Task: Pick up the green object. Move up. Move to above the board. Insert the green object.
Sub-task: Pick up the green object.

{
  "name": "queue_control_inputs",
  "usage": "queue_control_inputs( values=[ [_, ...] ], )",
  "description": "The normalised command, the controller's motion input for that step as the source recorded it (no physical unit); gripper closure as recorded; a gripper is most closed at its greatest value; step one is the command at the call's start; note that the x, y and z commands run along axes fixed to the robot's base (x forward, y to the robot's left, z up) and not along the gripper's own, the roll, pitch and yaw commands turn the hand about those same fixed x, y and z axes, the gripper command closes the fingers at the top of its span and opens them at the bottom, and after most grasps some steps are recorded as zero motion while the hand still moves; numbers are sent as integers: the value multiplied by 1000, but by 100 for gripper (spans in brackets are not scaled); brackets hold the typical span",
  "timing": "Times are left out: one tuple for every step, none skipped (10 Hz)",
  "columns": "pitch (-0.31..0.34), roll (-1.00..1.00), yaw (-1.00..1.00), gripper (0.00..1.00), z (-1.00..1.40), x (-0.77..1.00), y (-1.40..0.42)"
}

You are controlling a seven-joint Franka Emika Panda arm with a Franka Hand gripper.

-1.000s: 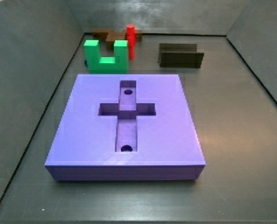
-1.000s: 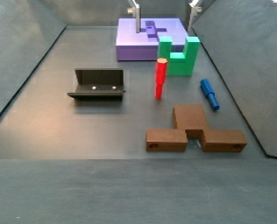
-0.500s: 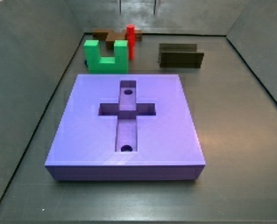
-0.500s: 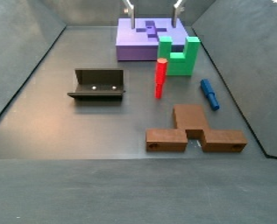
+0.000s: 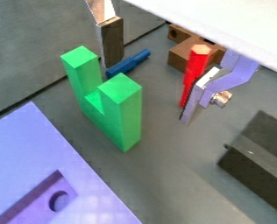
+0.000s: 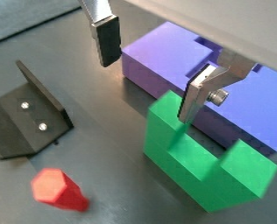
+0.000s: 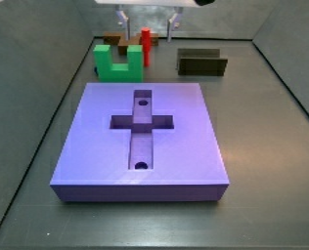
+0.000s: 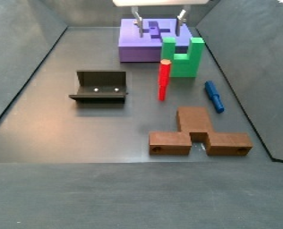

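Observation:
The gripper has to put the green object into the board's cross-shaped hole, so next it should grab the object by its prong [image 7: 134,61] [image 5: 124,109] next to the red peg.
The green object [image 7: 118,61] is a bright green U-shaped block standing upright on the floor just beyond the board's far end; it also shows in a side view [image 8: 184,54] and in both wrist views [image 5: 106,96] [image 6: 205,162]. The board [image 7: 142,137] is a large purple-blue slab with a cross-shaped recess and two round holes. My gripper [image 7: 148,24] hangs open and empty above the green object, apart from it. In both wrist views [image 5: 156,70] [image 6: 152,68] its fingers [image 6: 104,39] stand wide apart, one over a green prong.
A thin red peg [image 8: 165,79] stands next to the green object. A blue peg [image 8: 213,96] and brown blocks [image 8: 198,132] lie further along that side. The dark fixture [image 8: 99,86] stands on the floor, also in a side view [image 7: 201,62]. Grey walls ring the floor.
My gripper has come down into the side views from above, toward the green object. The pieces on the floor have not moved.

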Motion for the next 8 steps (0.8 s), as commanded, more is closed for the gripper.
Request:
queue_control_inputs(
  values=[
    [-56,-50,0,0,-177,-271,-66],
    [-53,-56,0,0,-226,-189,-66],
    [-41,-57,0,0,-191,0,-146],
    [-36,-47,0,0,-229,-17,-109],
    [-33,-51,0,0,-249,-34,-77],
    [-6,-30,6,0,-340,0,0],
    [-6,-21,14,0,-354,-11,0],
    [-3,-19,3,0,-369,-66,0]
  ],
)
